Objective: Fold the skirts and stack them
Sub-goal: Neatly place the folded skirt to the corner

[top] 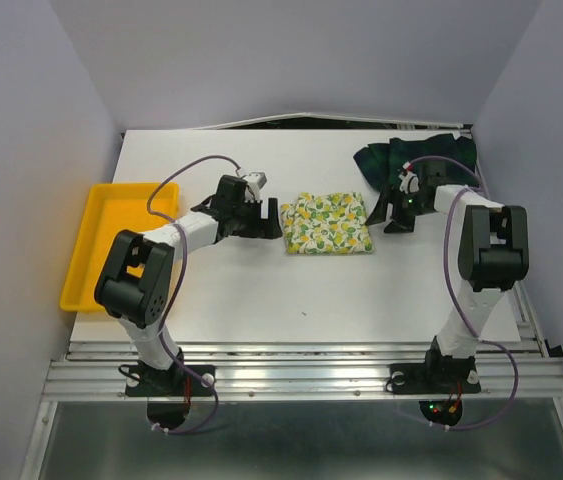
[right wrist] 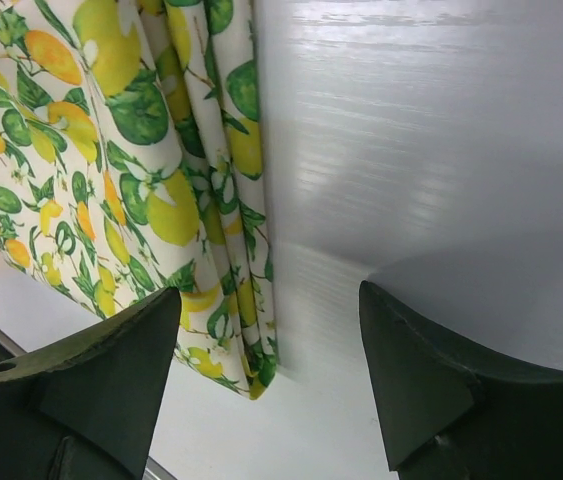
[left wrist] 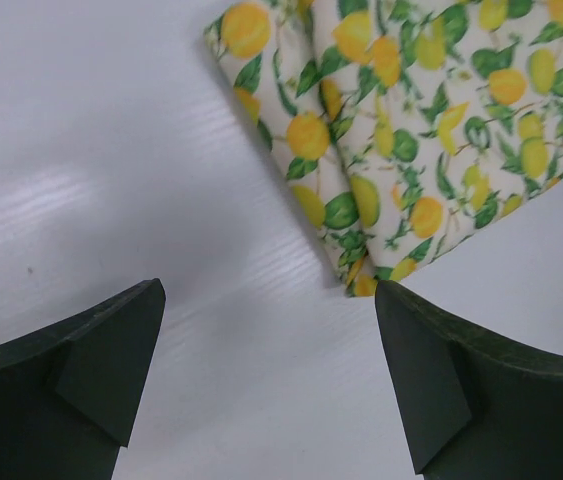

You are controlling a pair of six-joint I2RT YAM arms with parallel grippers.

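The corner of the lemon skirt is not yet lined up between the right gripper's fingers and is below them, so the right gripper should move about 4 cm back toward its base and about 4 cm to the left before it closes on the corner.
The lemon-print skirt (top: 327, 222) lies folded into a small rectangle at the middle of the white table. It also shows in the left wrist view (left wrist: 411, 130) and the right wrist view (right wrist: 121, 180). The plaid skirt (top: 416, 160) lies crumpled at the far right, partly behind the right arm. My left gripper (top: 269, 222) is open and empty just left of the lemon skirt. My right gripper (top: 389, 215) is open and empty just right of it, in front of the plaid skirt.
A yellow plastic tray (top: 111, 240) sits at the table's left edge. The table (top: 291, 290) is enclosed by pale walls at left, back and right. A metal rail runs along the near edge.
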